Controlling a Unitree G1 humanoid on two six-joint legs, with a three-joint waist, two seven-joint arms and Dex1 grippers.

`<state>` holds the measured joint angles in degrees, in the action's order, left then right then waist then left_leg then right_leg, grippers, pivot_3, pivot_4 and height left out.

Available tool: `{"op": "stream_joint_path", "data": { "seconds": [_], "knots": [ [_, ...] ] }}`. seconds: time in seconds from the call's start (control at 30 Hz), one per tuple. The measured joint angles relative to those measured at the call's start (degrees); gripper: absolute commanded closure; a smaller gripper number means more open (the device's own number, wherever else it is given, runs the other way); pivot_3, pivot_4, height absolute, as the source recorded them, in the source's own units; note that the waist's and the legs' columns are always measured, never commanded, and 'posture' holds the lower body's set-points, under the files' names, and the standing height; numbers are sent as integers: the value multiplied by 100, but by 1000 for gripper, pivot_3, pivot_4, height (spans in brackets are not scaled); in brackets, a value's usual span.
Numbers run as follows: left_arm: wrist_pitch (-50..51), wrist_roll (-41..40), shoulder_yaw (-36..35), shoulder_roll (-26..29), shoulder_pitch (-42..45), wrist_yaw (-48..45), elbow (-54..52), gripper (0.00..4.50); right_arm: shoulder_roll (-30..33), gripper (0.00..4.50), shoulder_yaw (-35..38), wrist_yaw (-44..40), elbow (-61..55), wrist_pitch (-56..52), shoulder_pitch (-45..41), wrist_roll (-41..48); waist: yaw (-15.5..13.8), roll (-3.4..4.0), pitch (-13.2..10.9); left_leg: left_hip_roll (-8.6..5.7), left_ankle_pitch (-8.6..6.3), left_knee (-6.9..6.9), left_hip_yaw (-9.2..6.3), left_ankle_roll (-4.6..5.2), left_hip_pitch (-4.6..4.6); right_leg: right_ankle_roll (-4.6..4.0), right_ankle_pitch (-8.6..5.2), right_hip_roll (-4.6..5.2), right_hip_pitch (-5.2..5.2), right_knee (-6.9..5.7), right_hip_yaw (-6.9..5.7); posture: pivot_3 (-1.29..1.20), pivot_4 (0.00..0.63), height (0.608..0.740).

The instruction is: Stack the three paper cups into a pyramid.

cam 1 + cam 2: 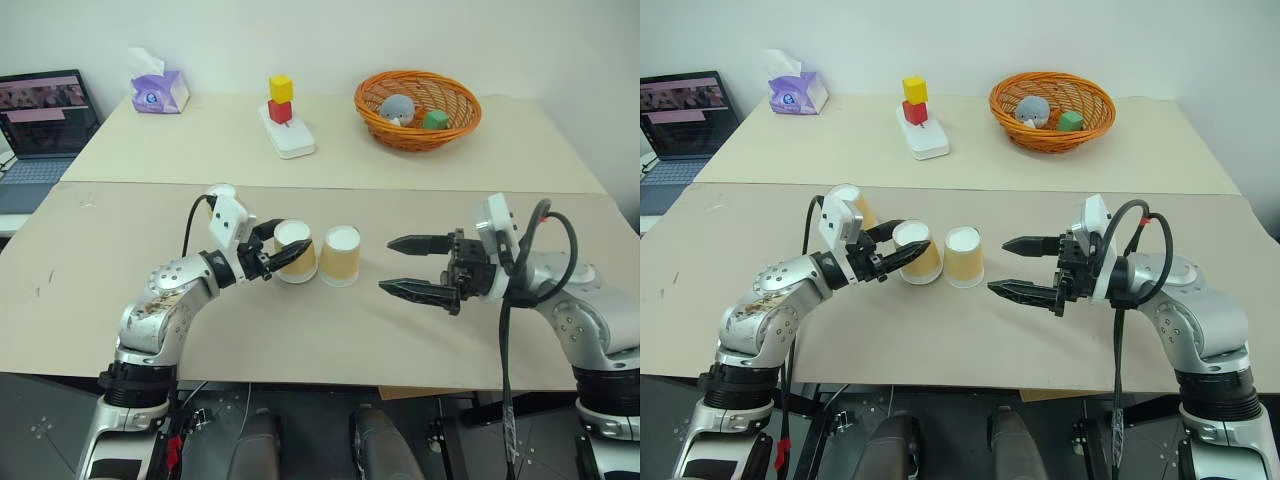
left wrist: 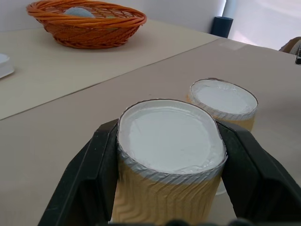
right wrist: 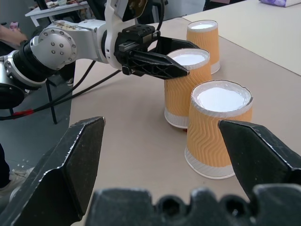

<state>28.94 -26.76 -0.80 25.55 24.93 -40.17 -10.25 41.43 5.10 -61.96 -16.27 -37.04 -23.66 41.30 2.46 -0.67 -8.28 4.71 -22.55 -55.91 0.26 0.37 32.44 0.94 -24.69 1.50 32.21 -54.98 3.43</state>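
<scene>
The held cup has its lower rim (image 1: 296, 278) on the tabletop beside the second cup and would stand if my left gripper opened, so it is time to release it now.
Three tan ribbed paper cups stand upside down on the near table, white bases up. My left gripper (image 1: 290, 252) is shut on the left one of a close pair (image 1: 295, 250), its black fingers (image 2: 96, 160) pressing both sides so the base (image 2: 169, 134) is squeezed oval. The second cup (image 1: 340, 256) stands right beside it, free. The third cup (image 1: 862, 211) sits behind my left wrist, mostly hidden; the right wrist view shows it (image 3: 203, 41) farther back. My right gripper (image 1: 386, 265) hangs open to the right of the pair, pointing at the free cup (image 3: 217, 128), apart from it.
On the far table are an orange wicker basket (image 1: 417, 108) holding a grey toy and a green block, a white base with red and yellow blocks (image 1: 284, 125), and a tissue box (image 1: 158, 92). A laptop (image 1: 42, 120) sits at far left.
</scene>
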Motion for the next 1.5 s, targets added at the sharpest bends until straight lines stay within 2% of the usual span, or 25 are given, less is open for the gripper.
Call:
{"op": "stream_joint_path", "data": {
  "seconds": [0.1, 0.17, 0.23, 0.27, 0.63, 0.87, 0.97, 1.2, 1.5],
  "knots": [
    [-22, 30, 1, -5, 0, 0, 0, 1883, 48, 0, 1, 9, -2, 0, 2, 2, -1, 0, 0, 0, 0, 0, 0, 0, 0, 0, 0, 0, 0, 0, 0, 0, 150, 658],
    [-54, 78, 2, -13, 0, 3, 6, 967, 53, 0, 1, 12, -3, 0, 13, 4, -1, 0, 0, 0, 0, 0, 0, 0, 0, 0, 0, 0, -1, 0, 0, 0, 150, 658],
    [-143, 151, 3, -39, 5, 19, 55, 252, 56, 0, 1, 16, -2, 0, 29, 5, -1, 0, 0, 0, 0, 0, 0, 0, 0, 0, 0, 0, 0, 0, 0, 0, 150, 658],
    [-155, 203, 14, -40, 12, 28, 79, 70, 59, 0, 1, 17, -2, 0, 29, 5, -1, 0, 0, 0, 0, 0, 0, 0, 0, 0, 0, 0, 0, 0, 0, 0, 150, 658],
    [-235, 136, -153, -357, 140, 431, -42, 70, 79, 0, 1, 18, -1, -1, 28, 7, -3, 0, 0, 0, 0, 0, -2, 0, 0, 0, 0, 1, -2, 0, 0, 0, 150, 658],
    [439, -907, -1184, -777, 1233, 1827, -1027, 70, 82, 0, 0, -1, 17, -1, 28, 22, -16, -3, -2, -3, 0, 0, -6, 0, 1, 3, 0, 4, -5, 0, 0, 0, 150, 658],
    [654, -894, -1547, -872, 1548, 2800, -1244, 70, 81, 0, -2, -36, 95, -1, 23, 22, -5, -3, -2, -4, 0, 0, -8, 0, -7, 4, 0, 4, -9, -1, 3, 0, 150, 658],
    [1347, -319, -1802, -865, 1539, 4313, -1095, 70, 75, 0, -102, -158, 233, 0, -42, 7, -10, -4, -2, -9, 2, 0, -10, -2, -4, 4, 0, 6, -8, -6, 4, 0, 150, 658],
    [1823, -419, -1531, -971, 1028, 4337, -1371, 70, 72, 0, -206, -208, 239, 5, -98, -3, -30, -4, -2, -11, 8, 0, -10, -12, -2, 4, 0, 10, -6, -7, 3, 0, 150, 658]
  ]
}}
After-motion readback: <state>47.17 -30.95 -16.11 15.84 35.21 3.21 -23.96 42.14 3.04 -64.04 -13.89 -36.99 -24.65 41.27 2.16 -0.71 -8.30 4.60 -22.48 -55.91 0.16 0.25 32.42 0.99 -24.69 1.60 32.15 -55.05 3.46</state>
